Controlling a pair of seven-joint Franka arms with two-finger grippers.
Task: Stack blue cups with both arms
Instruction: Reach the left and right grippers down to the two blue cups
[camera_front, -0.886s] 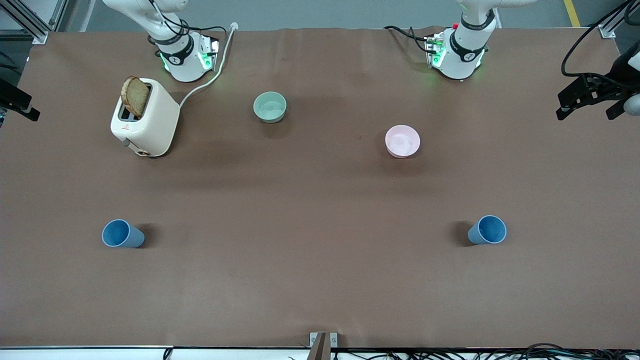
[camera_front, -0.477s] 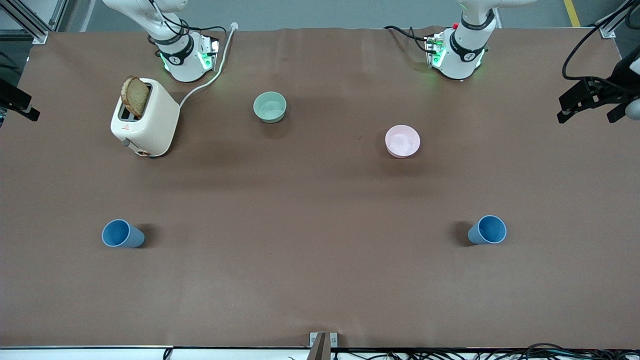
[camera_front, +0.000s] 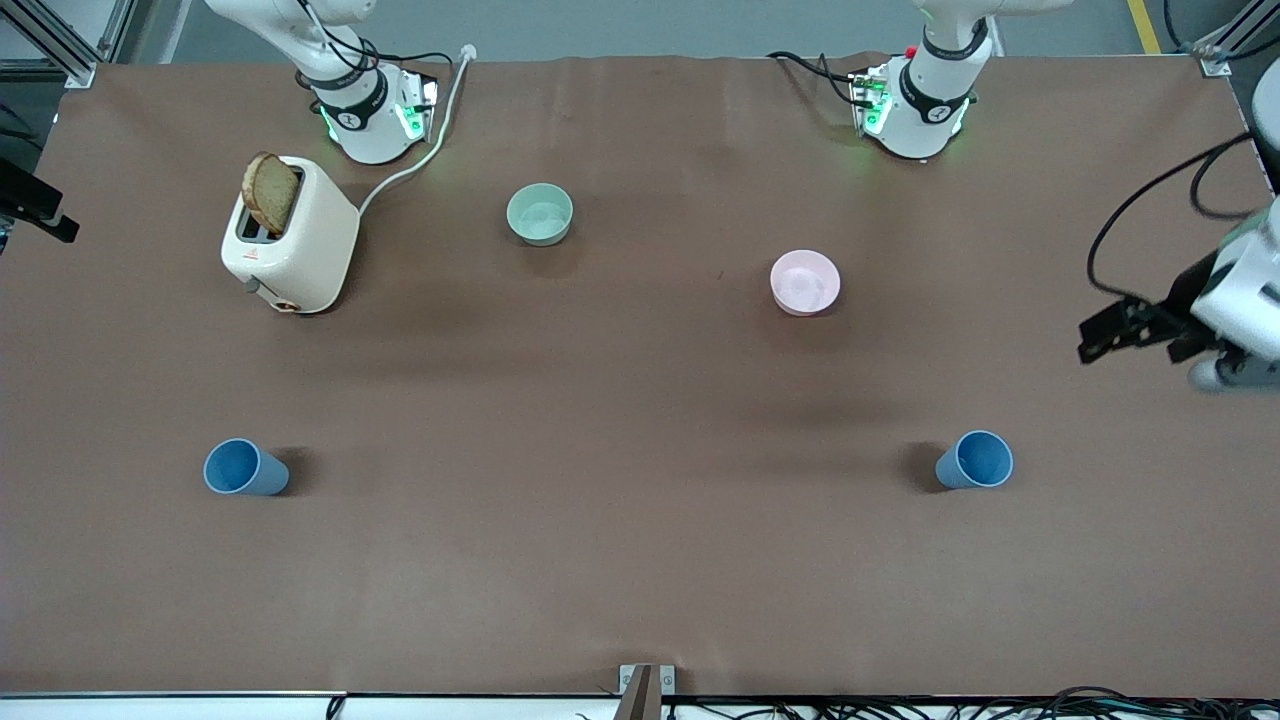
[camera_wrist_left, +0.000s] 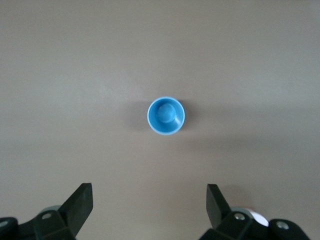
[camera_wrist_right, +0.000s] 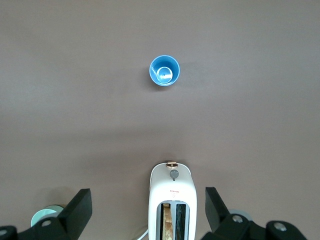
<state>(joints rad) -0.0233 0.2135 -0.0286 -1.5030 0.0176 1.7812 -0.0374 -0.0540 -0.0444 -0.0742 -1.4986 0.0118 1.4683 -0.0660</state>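
Observation:
The left gripper grabs the blue cup by its rim (camera_wrist_left: 166, 134) next, to stack the blue cups.
Two blue cups stand upright on the brown table. One (camera_front: 246, 468) is toward the right arm's end and shows in the right wrist view (camera_wrist_right: 164, 70). The other (camera_front: 976, 460) is toward the left arm's end and shows in the left wrist view (camera_wrist_left: 166, 116). My left gripper (camera_front: 1140, 338) is open and empty, up in the air over the table's edge at the left arm's end, apart from that cup; its jaws (camera_wrist_left: 148, 190) frame bare table. My right gripper (camera_wrist_right: 148, 196) is open and empty, high over the toaster.
A white toaster (camera_front: 292, 235) with a slice of bread in it stands near the right arm's base, its cord running to the table's edge. A pale green bowl (camera_front: 540, 213) and a pink bowl (camera_front: 805, 282) sit farther from the front camera than the cups.
My left gripper has come down the front view along the table's end toward the cup at that end. The right arm, cups and bowls have not moved.

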